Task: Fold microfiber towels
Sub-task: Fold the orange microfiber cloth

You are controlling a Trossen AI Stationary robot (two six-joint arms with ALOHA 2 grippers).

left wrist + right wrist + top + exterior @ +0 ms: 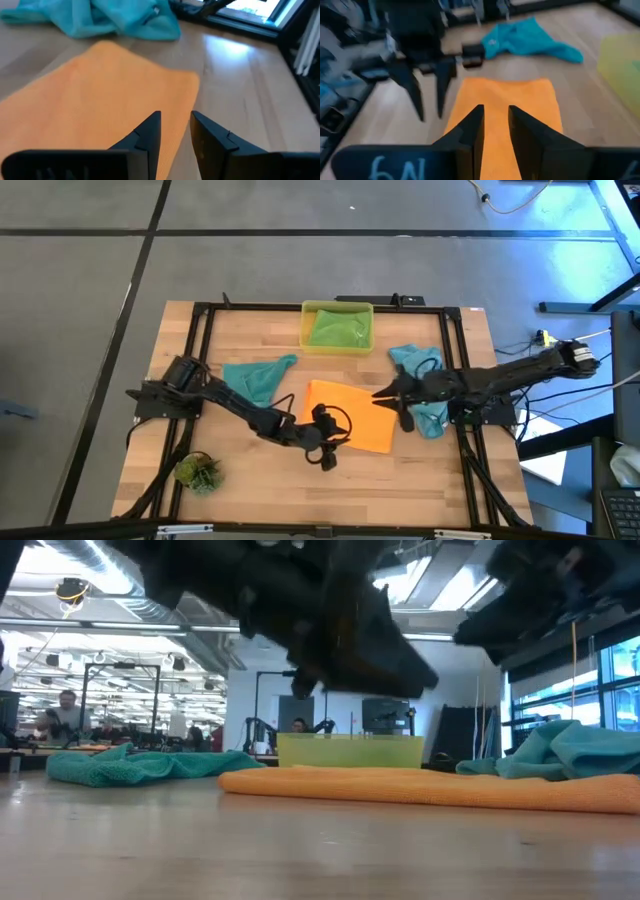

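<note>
My left gripper needs to take hold of the orange towel next by its edge close to the towel's corner (pixel 350 446) (pixel 184 112). Then it can fold the towel.
The orange towel (pixel 350 416) lies flat on the table's middle, also in the low view (pixel 420 786). My left gripper (pixel 330 448) hovers open over its near edge (pixel 175 117) and shows in the right wrist view (pixel 431 117). My right gripper (pixel 380 393) hovers open over the towel's right part (pixel 495 111). One teal towel (pixel 260 377) lies crumpled to the left, another (pixel 420 385) to the right under my right arm. The green towel (pixel 340 328) lies in the yellow bin (pixel 306 330).
The yellow bin stands at the table's far middle. A small green plant tuft (pixel 198 472) sits at the near left. A dark frame (pixel 200 340) runs around the tabletop. Bare wood lies along the near edge (pixel 400 480).
</note>
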